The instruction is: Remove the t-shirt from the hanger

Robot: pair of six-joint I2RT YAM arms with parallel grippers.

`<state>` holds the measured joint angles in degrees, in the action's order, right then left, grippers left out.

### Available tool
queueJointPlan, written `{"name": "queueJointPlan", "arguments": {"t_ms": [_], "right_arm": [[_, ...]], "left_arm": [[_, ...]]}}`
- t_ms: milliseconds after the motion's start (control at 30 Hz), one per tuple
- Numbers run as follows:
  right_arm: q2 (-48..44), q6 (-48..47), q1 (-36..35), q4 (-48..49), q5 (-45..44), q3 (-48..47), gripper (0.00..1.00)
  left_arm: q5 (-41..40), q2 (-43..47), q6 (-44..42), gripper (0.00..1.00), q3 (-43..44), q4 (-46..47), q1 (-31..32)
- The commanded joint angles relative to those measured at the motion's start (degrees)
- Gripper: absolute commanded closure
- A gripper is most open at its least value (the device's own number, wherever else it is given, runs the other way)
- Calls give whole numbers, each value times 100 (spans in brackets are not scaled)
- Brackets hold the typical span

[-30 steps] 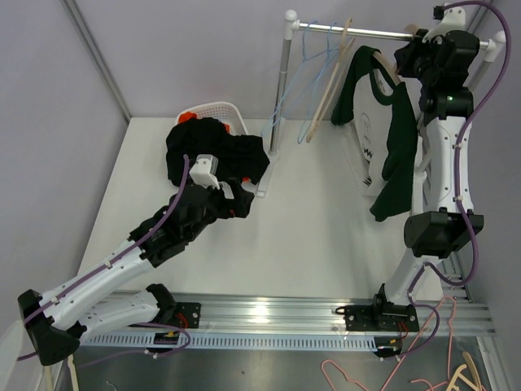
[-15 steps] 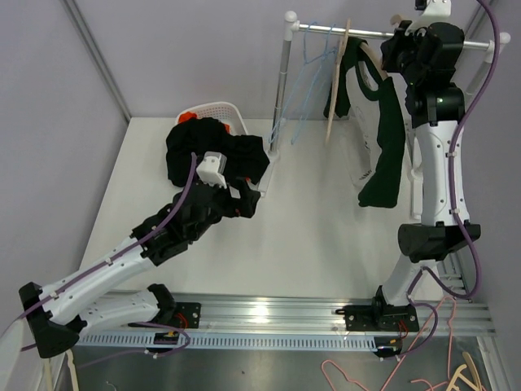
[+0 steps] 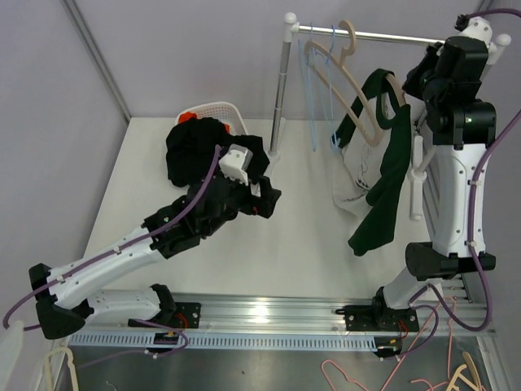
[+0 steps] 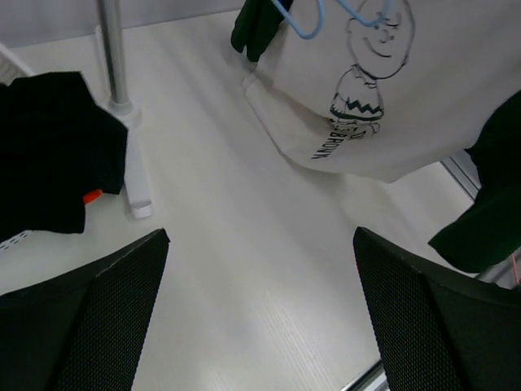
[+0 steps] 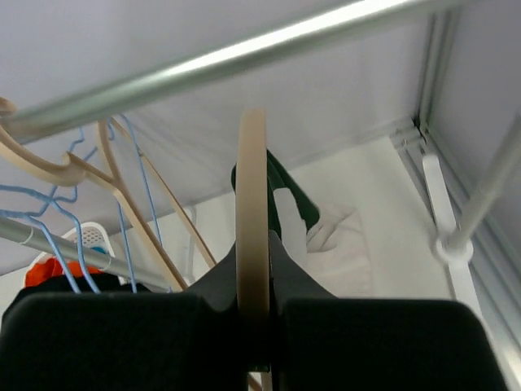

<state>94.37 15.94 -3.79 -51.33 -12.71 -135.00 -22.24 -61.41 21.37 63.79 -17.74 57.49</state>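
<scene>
The left gripper will next grab the t-shirt (image 3: 356, 175) by its loose dark green sleeve (image 3: 376, 221) to pull the t-shirt off, and the right gripper will keep holding the hanger.
The t-shirt (image 3: 356, 175) is white with dark green sleeves and a cartoon print. It hangs on a beige hanger (image 3: 370, 137) below the rail, its hem near the table. My right gripper (image 3: 419, 77) is shut on the hanger's beige rim (image 5: 252, 204), up by the rail's right end. My left gripper (image 3: 273, 199) is open and empty, low over the table to the shirt's left. In the left wrist view the shirt's print (image 4: 358, 90) lies ahead of the open fingers (image 4: 423, 326), with a green sleeve (image 4: 480, 220) at the right.
A metal rail (image 3: 383, 34) on a post (image 3: 281, 90) carries blue wire hangers (image 3: 317, 81) and another beige hanger. A white basket (image 3: 220, 110) holding black clothes (image 3: 203, 147) stands at the back left. Loose hangers (image 3: 456, 375) lie at the bottom right.
My right gripper has swung the hanger and shirt right and nearer, and the shirt hangs lower. My left arm has reached right toward the shirt, past the black clothes.
</scene>
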Motion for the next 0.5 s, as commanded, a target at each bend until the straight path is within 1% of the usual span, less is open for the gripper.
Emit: {"name": "queueJointPlan", "arguments": {"t_ms": [0, 33, 67, 100, 133, 167, 200, 233, 267, 300, 333, 433, 467], "right_arm": [[-585, 1170, -16, -579, -572, 121, 100], [-934, 1339, -16, -615, -627, 567, 100], [-1147, 1437, -34, -537, -610, 832, 100], [-1349, 1586, -121, -510, -775, 1079, 100], [-1760, 1848, -209, -475, -933, 1325, 100], [-1938, 1981, -297, -500, -1144, 1701, 100], [-2088, 2122, -463, -544, -1398, 1844, 100], [-2228, 2393, -499, -614, -1749, 1959, 100], [-2404, 2491, -534, -754, -1848, 2117, 100], [-2475, 2597, -552, -825, -1927, 2188, 100], [-2519, 2659, -544, -869, -1937, 2241, 100], [-2634, 2774, -552, -905, -1806, 2434, 100], [-2643, 2878, -552, -957, -1762, 2461, 100]], "left_arm": [[97, -55, -903, 1, 301, 724, 551], [53, -38, -1080, 1, 257, 963, 744], [-25, -38, -1273, 1, 126, 1200, 1146], [-183, -21, -1641, 0, 81, 1690, 1359], [-236, -12, -1810, 1, 38, 1982, 1578], [-280, -20, -1985, 0, -50, 2220, 1955], [-298, -29, -2361, 1, -94, 2483, 2133], [-272, -90, -2522, 1, -190, 3008, 2308], [-246, -134, -2680, 1, -244, 3300, 2580], [-141, -196, -2986, 0, -383, 3581, 2704], [-106, -379, -3102, 1, -428, 4080, 2793], [210, -731, -3226, 1, -341, 4505, 2916], [281, -993, -3270, 0, -323, 4646, 2951]]}}
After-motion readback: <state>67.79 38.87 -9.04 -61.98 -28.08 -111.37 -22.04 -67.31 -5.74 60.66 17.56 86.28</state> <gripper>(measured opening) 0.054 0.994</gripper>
